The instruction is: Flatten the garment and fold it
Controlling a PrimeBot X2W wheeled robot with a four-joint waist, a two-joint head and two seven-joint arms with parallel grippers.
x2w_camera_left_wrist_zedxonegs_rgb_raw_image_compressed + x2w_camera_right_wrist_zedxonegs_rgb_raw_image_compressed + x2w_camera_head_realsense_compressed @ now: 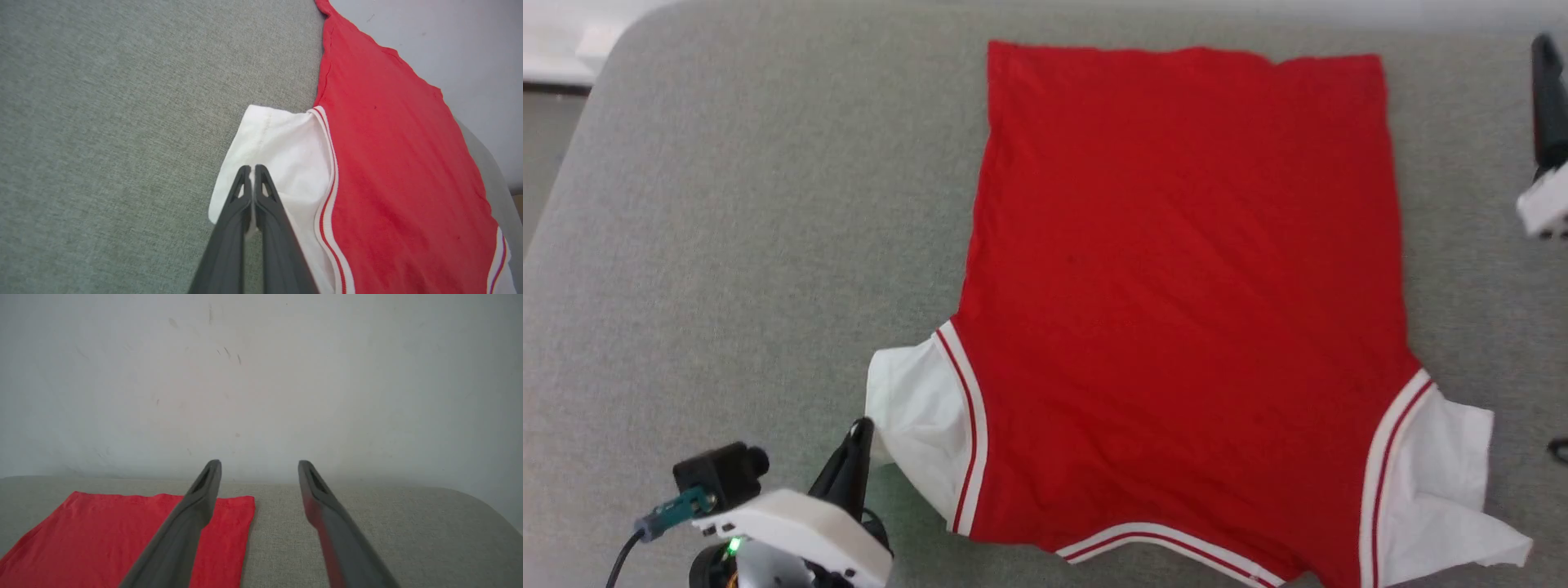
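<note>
My right gripper grabs the red cloth [1179, 294] by its hem corner [1371, 69] next, to flatten and fold the garment.
The garment [1184, 286] lies spread flat on the grey padded table [727, 245], plain red side up, hem far, neckline near; its lettering is hidden. White sleeves stick out at the left [915, 425] and right [1437, 482], the right one crumpled. My left gripper [862, 429] is shut, its tips resting over the left sleeve [286, 155] near its outer edge; I cannot tell if cloth is pinched in the left gripper [253, 167]. My right gripper [259, 465] is open in the air, just right of the garment's [122, 531] far hem corner, and its dark fingers stand at the far right [1543, 49].
The table's rounded far-left corner [629, 41] gives way to floor beyond. A pale wall [261, 375] rises right behind the table's far edge. Wide bare grey surface stretches left of the garment.
</note>
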